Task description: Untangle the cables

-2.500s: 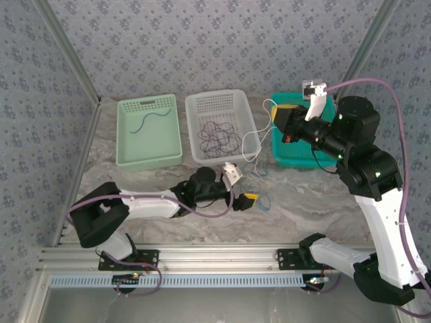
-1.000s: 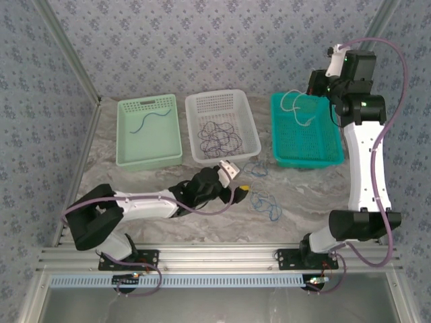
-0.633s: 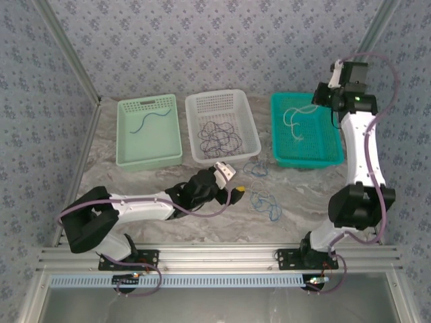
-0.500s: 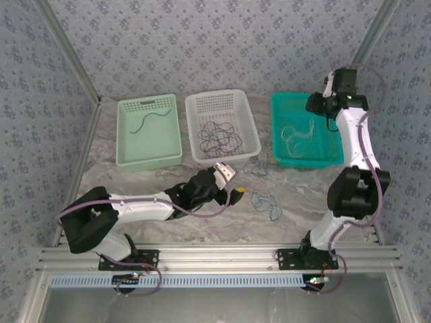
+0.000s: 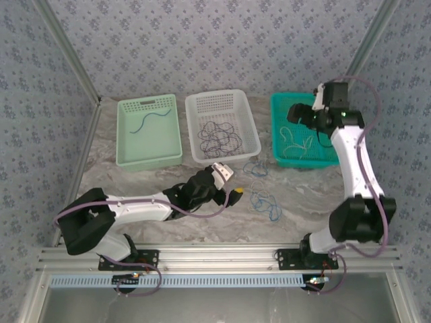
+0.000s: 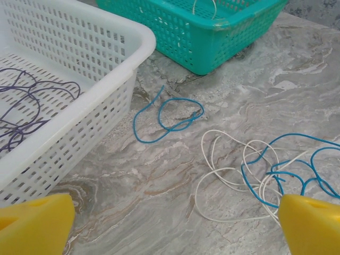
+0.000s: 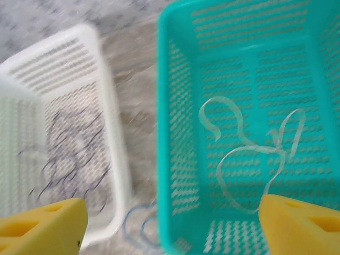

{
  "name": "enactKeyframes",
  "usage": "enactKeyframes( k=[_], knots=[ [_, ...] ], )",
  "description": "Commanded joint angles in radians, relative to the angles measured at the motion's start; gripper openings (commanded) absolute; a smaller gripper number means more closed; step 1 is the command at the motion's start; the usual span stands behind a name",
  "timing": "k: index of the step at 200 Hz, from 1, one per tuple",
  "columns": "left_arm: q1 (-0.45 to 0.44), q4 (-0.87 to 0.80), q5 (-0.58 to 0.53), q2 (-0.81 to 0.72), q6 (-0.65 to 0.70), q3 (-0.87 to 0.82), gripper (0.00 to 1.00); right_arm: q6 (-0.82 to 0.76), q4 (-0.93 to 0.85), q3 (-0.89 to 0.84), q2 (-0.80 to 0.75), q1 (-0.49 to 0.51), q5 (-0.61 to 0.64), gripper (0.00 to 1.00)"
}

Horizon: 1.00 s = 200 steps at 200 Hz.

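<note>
My right gripper should next untangle the cables by grabbing only a piece of blue cable in the tangle (image 5: 275, 209), free of the pale white cable.
A tangle of blue and pale white cables (image 5: 264, 200) (image 6: 243, 172) lies on the marble table, just right of my left gripper (image 5: 232, 188) (image 6: 172, 226). That gripper is low and open, its yellow fingertips (image 6: 34, 223) wide apart with bare table between them. A separate blue cable loop (image 5: 254, 168) (image 6: 180, 99) (image 7: 139, 226) lies near the white basket's corner. My right gripper (image 5: 298, 116) (image 7: 172, 223) hovers open over the teal basket (image 5: 275, 134) (image 7: 163, 133), where a pale white cable (image 5: 298, 140) (image 7: 245, 148) lies loose. Dark cables (image 5: 219, 136) (image 7: 69, 143) curl in the white basket.
The white basket (image 5: 219, 94) (image 6: 90, 111) stands at the back centre. A light green basket (image 5: 148, 101) to its left holds one blue cable (image 5: 149, 121). Patterned walls close the back and both sides. Open table stretches in front of the baskets.
My right arm carried the white cable over the teal basket and let it go there, then dropped lower above the basket. The left gripper crept a little away from the tangle.
</note>
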Motion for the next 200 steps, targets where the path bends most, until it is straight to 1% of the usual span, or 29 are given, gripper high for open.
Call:
enactKeyframes(
  k=[1, 27, 47, 66, 80, 90, 105, 137, 174, 200],
  knots=[
    [-0.006, 0.0, -0.045, -0.041, -0.012, -0.009, 0.99, 0.04, -0.073, -0.127, -0.054, 0.093, -0.011, 0.83],
    [-0.006, -0.014, -0.089, -0.05, -0.023, -0.01, 0.99, 0.072, -0.11, -0.324, -0.157, 0.22, 0.097, 0.78],
    [-0.005, -0.013, -0.124, -0.062, -0.028, -0.022, 0.99, 0.141, -0.12, -0.456, -0.252, 0.295, 0.128, 0.73],
    [0.003, -0.005, -0.151, -0.084, -0.027, -0.038, 0.99, 0.218, -0.158, -0.523, -0.312, 0.364, 0.164, 0.7],
    [0.016, -0.007, -0.151, -0.103, -0.032, -0.047, 0.99, 0.274, -0.177, -0.568, -0.351, 0.423, 0.202, 0.68],
    [0.025, -0.009, -0.145, -0.114, -0.035, -0.05, 0.99, 0.314, -0.185, -0.604, -0.372, 0.454, 0.22, 0.64],
    [0.042, -0.015, -0.128, -0.123, -0.04, -0.053, 0.99, 0.357, -0.193, -0.653, -0.385, 0.479, 0.218, 0.6],
    [0.052, -0.018, -0.126, -0.121, -0.05, -0.055, 0.99, 0.409, -0.205, -0.721, -0.401, 0.528, 0.234, 0.58],
    [0.052, -0.019, -0.13, -0.126, -0.063, -0.061, 0.99, 0.417, -0.16, -0.77, -0.396, 0.533, 0.239, 0.56],
    [0.052, -0.016, -0.134, -0.141, -0.069, -0.071, 0.99, 0.402, -0.114, -0.781, -0.337, 0.534, 0.252, 0.53]
  ],
)
